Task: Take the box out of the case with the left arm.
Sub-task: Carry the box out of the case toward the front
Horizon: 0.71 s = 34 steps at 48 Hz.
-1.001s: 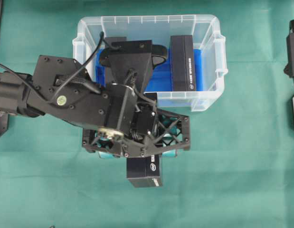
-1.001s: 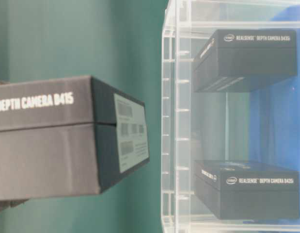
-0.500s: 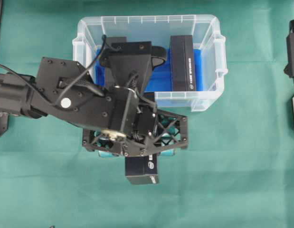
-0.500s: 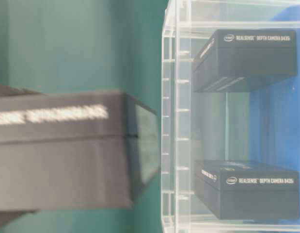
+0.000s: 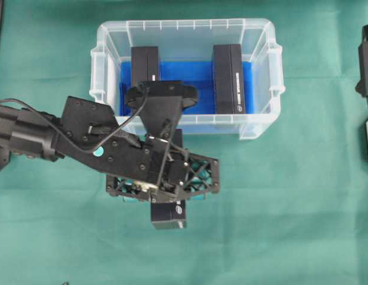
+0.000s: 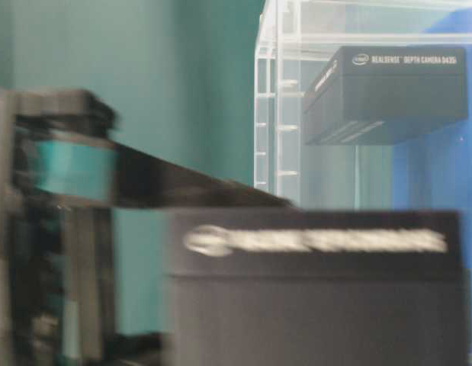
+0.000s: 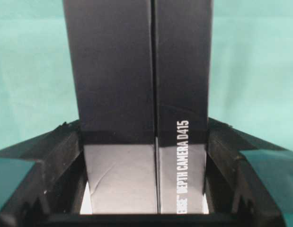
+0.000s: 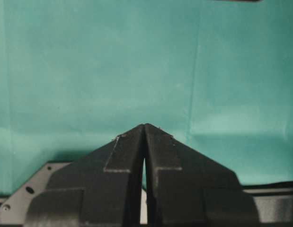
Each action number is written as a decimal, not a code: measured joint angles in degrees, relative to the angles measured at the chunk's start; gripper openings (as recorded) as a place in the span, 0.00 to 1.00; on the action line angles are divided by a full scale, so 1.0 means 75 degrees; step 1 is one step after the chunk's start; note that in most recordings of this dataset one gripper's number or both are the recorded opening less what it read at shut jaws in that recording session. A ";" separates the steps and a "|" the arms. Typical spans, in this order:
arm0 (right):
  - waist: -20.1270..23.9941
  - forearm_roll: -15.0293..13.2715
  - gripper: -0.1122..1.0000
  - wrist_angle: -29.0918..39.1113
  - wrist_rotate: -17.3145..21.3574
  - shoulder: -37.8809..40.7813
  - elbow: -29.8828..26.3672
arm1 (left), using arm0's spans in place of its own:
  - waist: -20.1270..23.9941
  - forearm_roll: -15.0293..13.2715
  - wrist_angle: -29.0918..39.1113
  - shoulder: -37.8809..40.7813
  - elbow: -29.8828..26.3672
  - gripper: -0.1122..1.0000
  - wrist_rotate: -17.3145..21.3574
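Observation:
My left gripper should keep holding the black box until it is lower, because the box's lower end is hanging tilted above the green cloth.
My left gripper (image 5: pixel 166 196) is shut on a long black box (image 5: pixel 167 215) printed "DEPTH CAMERA D415", held outside the case over the green cloth, just in front of the case's near wall. In the left wrist view the box (image 7: pixel 137 71) runs straight out between my fingers (image 7: pixel 66 142). The table-level view shows it blurred and close (image 6: pixel 312 290), beside a teal pad (image 6: pixel 72 168). Whether it touches the cloth, I cannot tell. The clear case (image 5: pixel 184 24) with its blue floor stands behind. My right gripper (image 8: pixel 144 126) is shut on nothing, over bare cloth.
Two more black boxes stand in the case, one on the left (image 5: pixel 144 62) and one on the right (image 5: pixel 229 77). The right arm (image 5: pixel 367 89) rests at the table's right edge. Green cloth stretches in front of and beside the held box.
My left arm has sunk lower with the box, uncovering the left box in the case. In the table-level view the held box dropped and moved right, hiding the lower box behind it.

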 measured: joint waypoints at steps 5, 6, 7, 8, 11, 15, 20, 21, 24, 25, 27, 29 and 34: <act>0.0000 0.0012 0.10 0.0000 0.0000 0.0000 0.0012 | -0.0035 0.0012 -0.0668 -0.0023 0.0539 0.63 -0.0035; 0.0000 0.0012 0.10 0.0012 0.0012 0.0000 0.0000 | -0.0035 0.0012 -0.0855 -0.0023 0.0668 0.63 -0.0059; 0.0000 0.0012 0.10 0.0012 0.0012 -0.0012 0.0000 | -0.0035 0.0000 -0.1008 -0.0023 0.0773 0.63 -0.0059; 0.0000 0.0000 0.10 0.0000 0.0012 0.0000 0.0000 | -0.0035 0.0012 -0.1160 -0.0023 0.0867 0.63 -0.0047; 0.0000 0.0012 0.10 0.0012 0.0012 -0.0012 0.0012 | -0.0047 0.0000 -0.1535 -0.0023 0.1125 0.63 -0.0070; 0.0000 0.0012 0.10 0.0000 0.0012 0.0000 0.0012 | -0.0047 0.0000 -0.2016 -0.0012 0.1453 0.63 -0.0059; 0.0000 0.0012 0.10 0.0012 0.0023 0.0000 0.0012 | -0.0047 0.0000 -0.2391 0.0082 0.1711 0.63 -0.0047; 0.0000 0.0012 0.10 0.0000 0.0012 0.0000 0.0012 | -0.0047 0.0000 -0.2438 0.0082 0.1746 0.63 -0.0035; 0.0000 0.0012 0.10 0.0012 0.0023 0.0000 0.0012 | -0.0047 -0.0012 -0.2648 0.0105 0.1887 0.63 -0.0047; 0.0000 0.0012 0.10 0.0012 0.0023 0.0000 0.0012 | -0.0047 0.0000 -0.2730 0.0117 0.1934 0.63 -0.0047; 0.0000 0.0012 0.10 0.0000 0.0012 -0.0012 0.0023 | -0.0047 0.0000 -0.2859 0.0129 0.2016 0.63 -0.0012; 0.0000 0.0000 0.10 0.0000 0.0012 0.0000 0.0023 | -0.0047 -0.0012 -0.3000 0.0164 0.2098 0.63 0.0000; 0.0000 -0.0012 0.10 0.0000 0.0012 0.0000 0.0035 | -0.0047 -0.0035 -0.3328 0.0176 0.2297 0.63 -0.0012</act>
